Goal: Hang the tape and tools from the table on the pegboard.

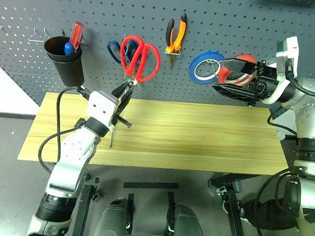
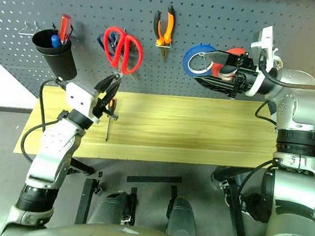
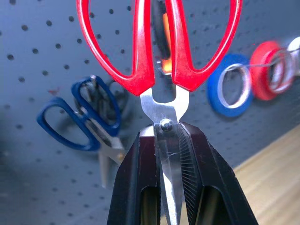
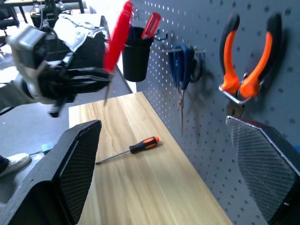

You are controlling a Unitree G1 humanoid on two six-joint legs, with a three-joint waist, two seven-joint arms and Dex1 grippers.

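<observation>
I need to keep holding the red-handled scissors with my left gripper until they hang, since the handles are in front of the pegboard (image 1: pixel 240 25), off its hook. I should move them about 9 cm toward the pegboard's hook and about 4 cm down first, then let go.
My left gripper (image 1: pixel 125 92) is shut on the blades of the red-handled scissors (image 1: pixel 140 57). It holds them handles up, close in front of the pegboard (image 1: pixel 240 25) and next to the blue scissors (image 1: pixel 116 52). From the left wrist view the steel blades are pinched just below the pivot (image 3: pixel 164 125). The orange-and-black pliers (image 1: pixel 175 36) hang on a hook. A red tape (image 1: pixel 240 70) hangs beside a blue roll (image 1: pixel 206 67), and my right gripper (image 1: pixel 229 75) stands open at it, holding nothing. The orange-handled screwdriver (image 4: pixel 136 147) lies on the table (image 1: pixel 200 139), beside my left arm.
A black cup (image 1: pixel 66 57) on the board's left holds a red-handled screwdriver (image 1: pixel 76 32). Bare wire hooks (image 1: pixel 39 35) stick out further left. The wooden top to the right of the screwdriver carries nothing.
</observation>
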